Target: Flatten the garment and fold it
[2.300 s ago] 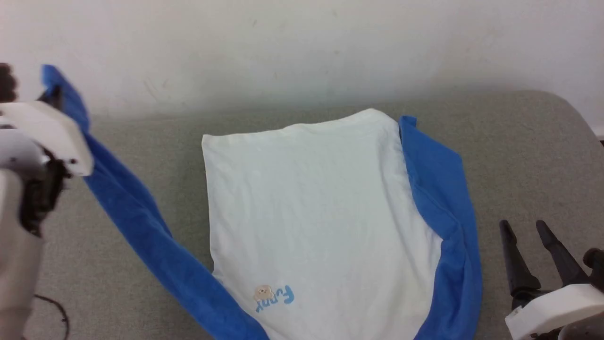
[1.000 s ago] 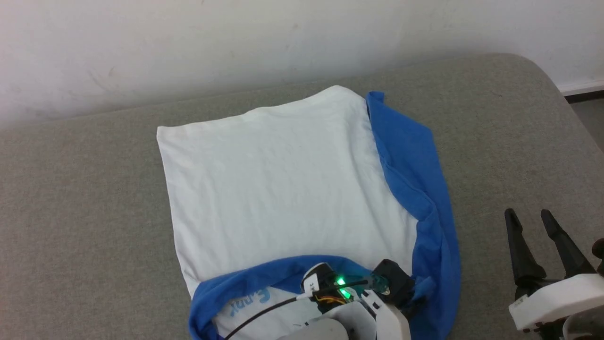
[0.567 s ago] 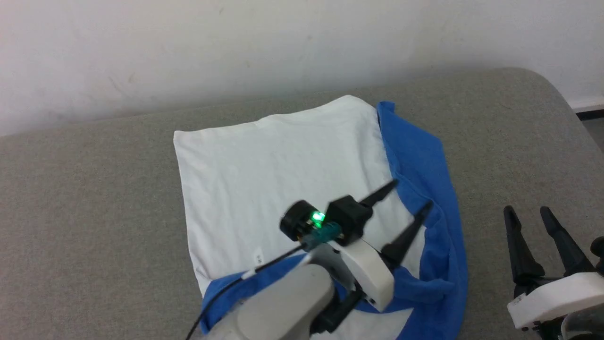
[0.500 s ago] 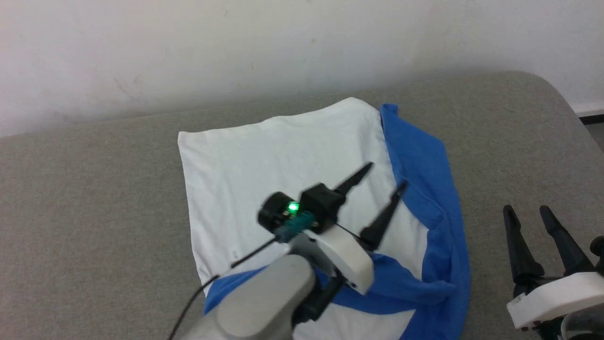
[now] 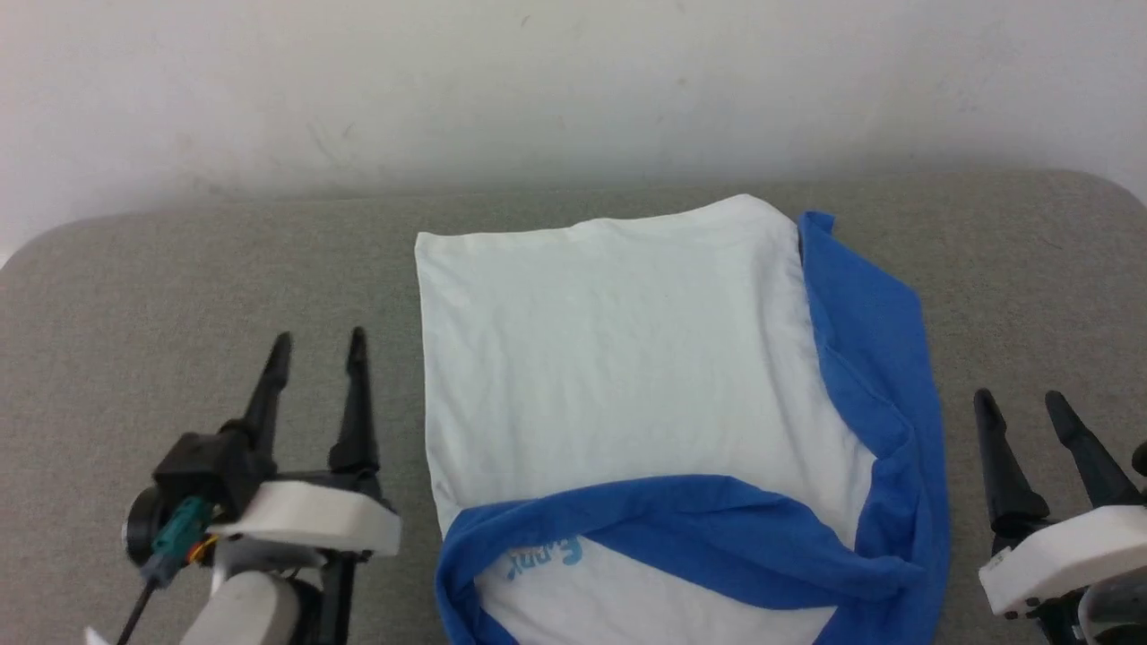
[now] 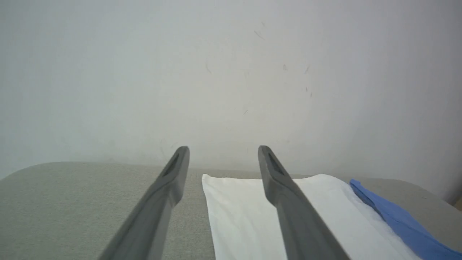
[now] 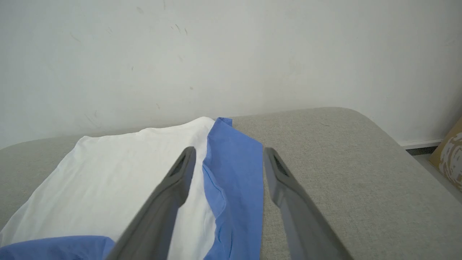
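Note:
My right gripper is going to take hold of the blue sleeve by its outer edge (image 5: 925, 376) next, to fold the sleeve in over the white body (image 5: 618, 360).
The garment (image 5: 618, 358) lies spread on the grey table, its white body facing up. One blue sleeve (image 5: 699, 528) is folded across the near part of the body, above a small blue print (image 5: 545, 557). The other blue sleeve (image 5: 883, 358) runs along the body's right edge. My left gripper (image 5: 318, 345) stands open and empty over bare table just left of the garment; in the left wrist view the white body (image 6: 238, 213) sits beyond its fingers. My right gripper (image 5: 1021, 401) is open and empty to the right of the blue sleeve (image 7: 236, 177).
The grey padded table (image 5: 179, 296) has rounded far corners and meets a white wall (image 5: 573, 81) at the back. Bare grey surface lies left and right of the garment. Off the table's right edge, the right wrist view shows a cardboard box (image 7: 449, 155) on the floor.
My left gripper carried the left blue sleeve across the near part of the white body, let it go, and withdrew to the garment's left. The head camera shifted. The right gripper stayed put.

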### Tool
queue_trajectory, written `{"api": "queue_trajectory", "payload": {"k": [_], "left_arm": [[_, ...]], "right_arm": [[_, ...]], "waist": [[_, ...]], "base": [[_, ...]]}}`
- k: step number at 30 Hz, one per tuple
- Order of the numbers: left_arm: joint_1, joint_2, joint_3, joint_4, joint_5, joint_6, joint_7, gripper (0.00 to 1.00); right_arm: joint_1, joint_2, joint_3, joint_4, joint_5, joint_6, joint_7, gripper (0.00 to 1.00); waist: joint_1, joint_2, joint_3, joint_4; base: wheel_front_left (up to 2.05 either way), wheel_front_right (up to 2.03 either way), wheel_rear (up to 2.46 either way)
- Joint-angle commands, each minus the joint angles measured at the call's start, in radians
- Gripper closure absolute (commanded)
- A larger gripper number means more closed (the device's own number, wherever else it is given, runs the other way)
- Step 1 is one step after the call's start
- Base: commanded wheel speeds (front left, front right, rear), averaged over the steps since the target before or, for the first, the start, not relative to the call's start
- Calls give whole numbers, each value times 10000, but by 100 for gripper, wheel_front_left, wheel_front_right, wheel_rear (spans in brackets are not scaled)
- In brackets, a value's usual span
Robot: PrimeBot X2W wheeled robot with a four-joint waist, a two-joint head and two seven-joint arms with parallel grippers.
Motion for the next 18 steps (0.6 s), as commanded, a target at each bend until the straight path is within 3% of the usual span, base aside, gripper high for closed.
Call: {"api": "queue_trajectory", "payload": {"k": [1,9,18], "left_arm": [[335,71,281,-172,153,72,-45,0],[1774,-78,2029,-1314,721,-84,-46,0],[1274,-1232,2540,-1963,1242,-911,-47,0]], "right_arm": [[-233,23,-47,140,-13,-9,60,0],[-2352,-857,-727,2532,885,-9,746,0],[-6323,-2615,-673,6527,1679,-9,1969,0]], "waist": [[1,1,66,114],[1,1,880,555],[1,1,2448,1361]], "base": [[0,0,0],[0,0,0],[0,0,0]]}}
